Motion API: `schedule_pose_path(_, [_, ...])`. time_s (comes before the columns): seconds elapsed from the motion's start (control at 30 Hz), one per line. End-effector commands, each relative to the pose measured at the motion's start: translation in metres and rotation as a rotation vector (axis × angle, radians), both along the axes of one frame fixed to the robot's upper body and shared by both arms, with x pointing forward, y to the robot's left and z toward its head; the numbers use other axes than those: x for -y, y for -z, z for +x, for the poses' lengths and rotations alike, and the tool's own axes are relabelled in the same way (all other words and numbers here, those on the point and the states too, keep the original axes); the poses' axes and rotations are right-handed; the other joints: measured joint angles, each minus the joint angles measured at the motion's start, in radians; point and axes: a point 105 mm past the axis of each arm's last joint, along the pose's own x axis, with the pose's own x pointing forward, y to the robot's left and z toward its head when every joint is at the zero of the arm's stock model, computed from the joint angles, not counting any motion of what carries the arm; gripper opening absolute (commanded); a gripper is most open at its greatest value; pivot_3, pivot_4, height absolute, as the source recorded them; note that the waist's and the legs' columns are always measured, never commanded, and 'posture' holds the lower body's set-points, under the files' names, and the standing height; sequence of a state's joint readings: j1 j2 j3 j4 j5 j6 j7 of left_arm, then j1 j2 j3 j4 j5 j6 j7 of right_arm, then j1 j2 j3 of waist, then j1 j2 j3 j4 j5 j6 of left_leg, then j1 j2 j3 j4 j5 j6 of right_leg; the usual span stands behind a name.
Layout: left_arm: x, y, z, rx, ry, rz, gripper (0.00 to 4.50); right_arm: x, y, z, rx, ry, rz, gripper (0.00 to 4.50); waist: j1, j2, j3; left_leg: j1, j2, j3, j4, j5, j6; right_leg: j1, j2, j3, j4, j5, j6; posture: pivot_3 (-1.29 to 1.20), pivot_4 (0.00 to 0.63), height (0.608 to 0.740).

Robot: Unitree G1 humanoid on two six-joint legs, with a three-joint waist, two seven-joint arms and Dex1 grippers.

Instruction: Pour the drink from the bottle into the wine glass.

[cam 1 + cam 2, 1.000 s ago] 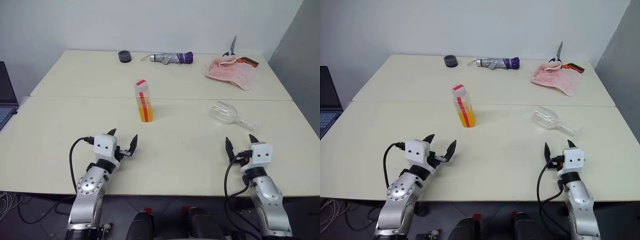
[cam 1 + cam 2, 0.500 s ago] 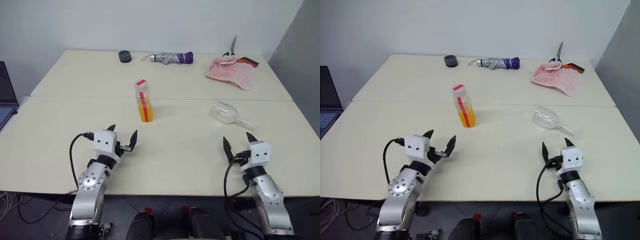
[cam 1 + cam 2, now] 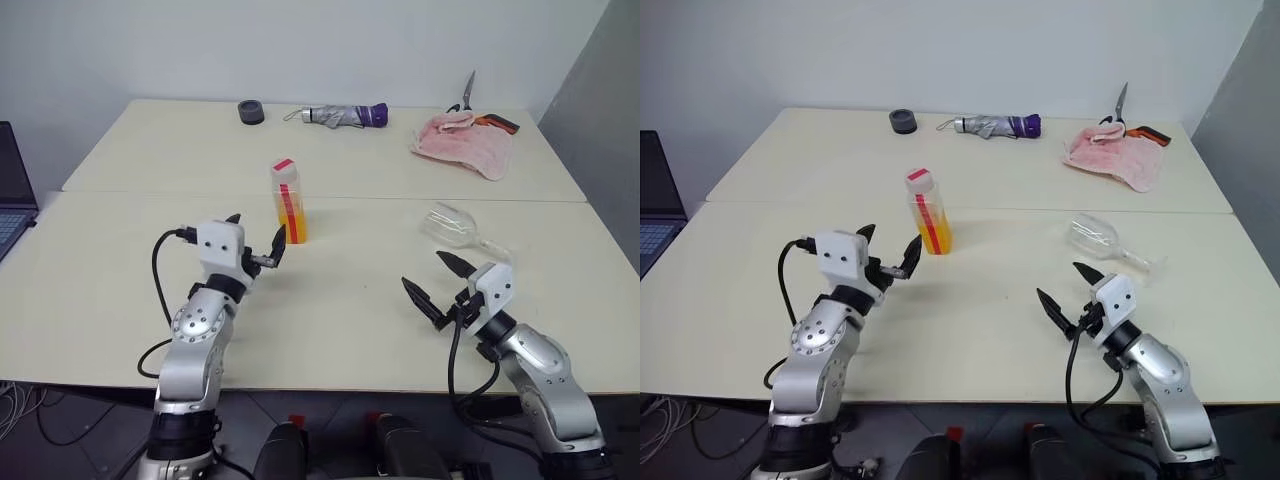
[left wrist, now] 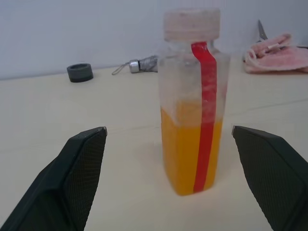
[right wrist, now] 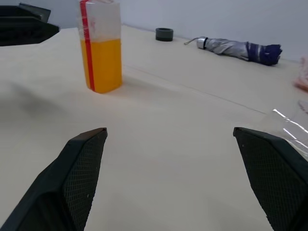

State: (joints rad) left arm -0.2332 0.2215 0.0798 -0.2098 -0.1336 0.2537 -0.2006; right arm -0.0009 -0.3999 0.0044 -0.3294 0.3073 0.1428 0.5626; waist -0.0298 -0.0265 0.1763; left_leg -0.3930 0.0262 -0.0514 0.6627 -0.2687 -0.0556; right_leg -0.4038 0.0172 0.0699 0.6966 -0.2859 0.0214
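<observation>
I need to grab the bottle by the flat sides of its body (image 3: 289,207) next with my left gripper, so it can pour. The bottle's cap (image 3: 284,167) is round and the bottle's shoulders slope.
The bottle (image 3: 287,200) stands upright near the middle of the table, its cap on, about half full of the orange drink (image 4: 185,154). My left gripper (image 3: 258,232) hovers open just in front of the bottle and slightly to its left, with the bottle between the lines of its fingers but apart from them. The wine glass (image 3: 455,225) lies on its side to the right, its stem pointing right and toward me. My right gripper (image 3: 425,272) is open and empty. It sits in front of the glass and is angled left toward the bottle (image 5: 101,53).
Along the far edge lie a black round ring (image 3: 249,112), a folded grey-and-purple umbrella (image 3: 345,116), a pink cloth (image 3: 462,143) and scissors (image 3: 468,95). A laptop (image 3: 10,190) sits off the table's left side. A seam (image 3: 400,198) crosses the table behind the bottle.
My left gripper has risen and moved forward, close to the bottle. My right gripper has swung left and turned to point toward the table's middle. Bottle and glass have not moved.
</observation>
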Motion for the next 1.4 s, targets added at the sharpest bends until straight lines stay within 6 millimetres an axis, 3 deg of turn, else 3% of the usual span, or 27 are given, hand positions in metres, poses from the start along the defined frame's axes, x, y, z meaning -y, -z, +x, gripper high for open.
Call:
schedule_pose_path(0.03, [0.008,-0.011,0.008,0.038,-0.020,0.022,4.47,-0.010,-0.020,-0.005,0.029,-0.093,0.004,4.50,0.000,0.000,0.000,0.000,0.000,0.000,0.000,0.000,0.000,0.000,0.000,0.000,0.000,0.000,0.000,0.00,0.150,0.740])
schedule_pose_path(0.43, [0.034,-0.015,0.030,0.057,-0.025,-0.010,4.47,-0.015,-0.029,-0.003,0.030,-0.136,-0.029,4.50,0.000,0.000,0.000,-0.001,0.000,0.000,0.000,0.000,0.000,0.000,0.000,0.000,0.000,0.000,0.000,0.00,0.150,0.740])
schedule_pose_path(0.8, [0.041,-0.029,0.051,0.085,-0.067,-0.024,4.47,-0.027,-0.037,-0.010,0.007,-0.263,-0.053,4.50,0.000,-0.001,0.000,-0.001,-0.001,-0.001,0.000,0.000,0.000,0.000,0.000,-0.001,0.000,0.000,0.000,0.00,0.150,0.740])
schedule_pose_path(1.4, [0.045,-0.031,0.066,0.052,-0.125,-0.047,4.47,-0.028,-0.041,-0.006,-0.009,-0.285,-0.043,4.50,0.000,-0.001,0.001,-0.002,-0.001,-0.002,0.000,0.000,0.000,0.000,0.000,-0.001,0.000,0.000,0.000,0.00,0.150,0.740])
